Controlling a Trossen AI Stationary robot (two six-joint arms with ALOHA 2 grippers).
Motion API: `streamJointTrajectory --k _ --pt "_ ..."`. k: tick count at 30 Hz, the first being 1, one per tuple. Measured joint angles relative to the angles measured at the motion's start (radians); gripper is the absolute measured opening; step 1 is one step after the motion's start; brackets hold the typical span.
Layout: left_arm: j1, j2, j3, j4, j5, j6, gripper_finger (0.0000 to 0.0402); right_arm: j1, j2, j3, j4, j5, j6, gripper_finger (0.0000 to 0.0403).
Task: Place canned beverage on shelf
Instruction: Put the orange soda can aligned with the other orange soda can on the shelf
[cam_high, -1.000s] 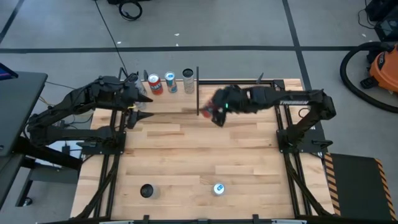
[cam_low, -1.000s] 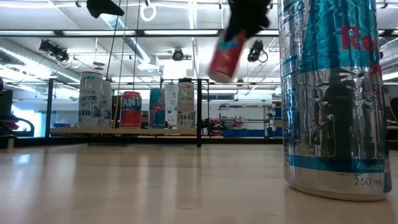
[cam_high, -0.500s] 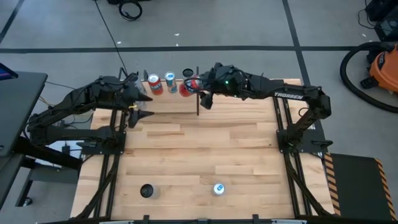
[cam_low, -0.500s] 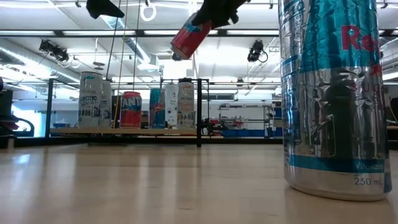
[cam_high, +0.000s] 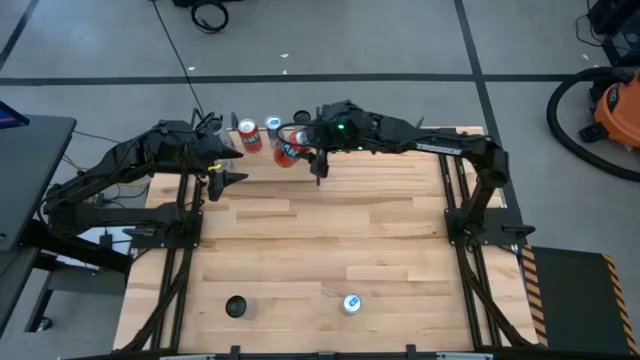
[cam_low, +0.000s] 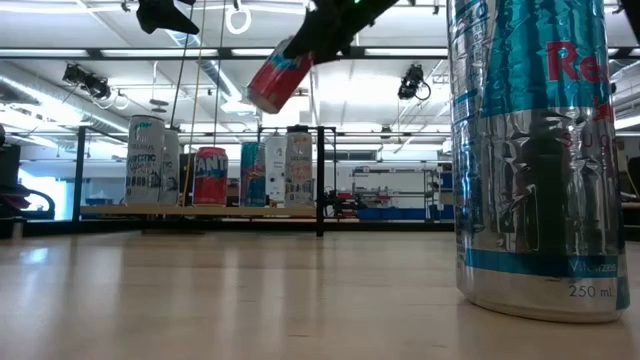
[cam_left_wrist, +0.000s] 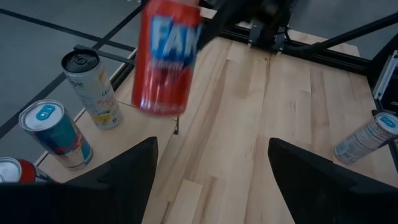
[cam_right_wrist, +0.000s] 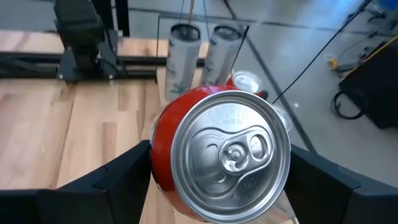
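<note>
The red can is hanging at a tilt with its base above the shelf, so it would drop and tip if the right gripper opened now. The right gripper needs to first lower the can.
My right gripper (cam_high: 303, 148) is shut on a red can (cam_high: 287, 152) and holds it in the air over the shelf (cam_high: 255, 170), a pale wood panel with black rods at the table's far edge. In the low view the red can (cam_low: 278, 75) hangs tilted above the row of cans standing on the shelf (cam_low: 120, 211). These include a red one (cam_low: 209, 176), a blue one (cam_low: 252, 173) and white ones (cam_low: 145, 160). My left gripper (cam_high: 222, 180) is open and empty at the shelf's left end, and its wrist view shows the red can (cam_left_wrist: 166, 56) ahead of it. My right gripper pinches the red can's side wall near its top end (cam_right_wrist: 163, 134) between its two fingers (cam_right_wrist: 124, 180). The lid (cam_right_wrist: 230, 152) faces back toward the wrist. The fingers slant down from the table's right. The can is lifted clear, tilted, its bottom (cam_low: 262, 100) lowest.
The shelf's black corner post (cam_high: 318, 160) stands just right of the held can. A dark-topped can (cam_high: 236, 306) and a silver-blue can (cam_high: 351, 303) stand near the table's near edge; the silver-blue can (cam_low: 540, 160) fills the low view's right side.
My right gripper has carried the red can up and toward the table's far left. It has gone from beside the shelf's corner post to over the shelf, then dipped slightly. The can has tipped further over on the way.
</note>
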Motion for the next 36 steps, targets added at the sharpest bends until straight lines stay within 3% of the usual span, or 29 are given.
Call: streamJointTrajectory --k 15,26,36 --pt "0.000 0.000 0.000 -0.028 0.001 -0.019 0.0307 -0.021 0.232 0.249 -0.278 -0.003 -0.174 0.0314" --pt "0.000 0.000 0.000 -0.031 0.001 -0.019 0.0307 -0.067 0.327 0.291 -0.377 -0.031 -0.228 0.0315" --pt "0.000 0.000 0.000 -0.031 0.001 -0.018 0.0307 -0.072 0.390 0.291 -0.357 -0.072 -0.225 0.0317"
